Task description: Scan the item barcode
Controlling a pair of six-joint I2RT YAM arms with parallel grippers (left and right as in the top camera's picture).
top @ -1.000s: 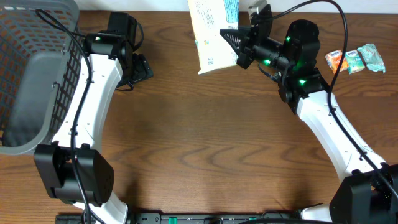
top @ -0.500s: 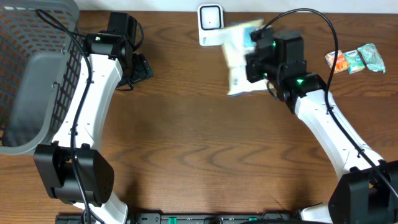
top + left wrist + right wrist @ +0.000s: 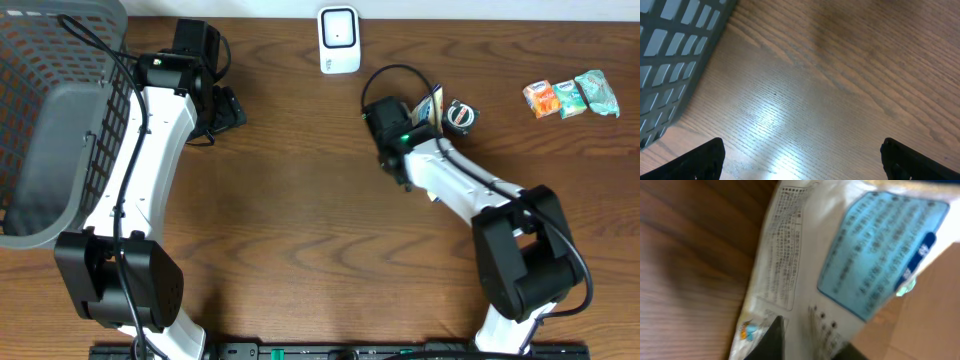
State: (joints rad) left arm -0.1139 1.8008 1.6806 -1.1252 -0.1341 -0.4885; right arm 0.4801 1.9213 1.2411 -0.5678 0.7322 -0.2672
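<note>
My right gripper should let go of the white packet (image 3: 428, 106) between my fingers next, since the packet needs to turn its orange front up and its white back down to scan the barcode.
The item is a white packet (image 3: 805, 255) with a blue label (image 3: 880, 255) and small print. It fills the right wrist view, lying face-on over the wood. My right gripper (image 3: 815, 330) has its jaws a little apart, with the packet's surface showing between the two dark fingertips. Overhead, only a sliver of the packet (image 3: 428, 106) shows beside the folded right arm. The white scanner (image 3: 339, 40) stands at the back edge, apart from the packet. My left gripper (image 3: 225, 108) (image 3: 812, 165) hangs wide open over bare wood, holding nothing.
A grey mesh basket (image 3: 50, 120) (image 3: 670, 55) takes up the far left, close to the left gripper. Three small snack packs (image 3: 570, 97) lie at the back right. The right arm is folded back over the table's middle right.
The right arm swung the packet away from in front of the scanner, down and toward the table, and folded back. Its jaws have parted. The left arm has not moved.
</note>
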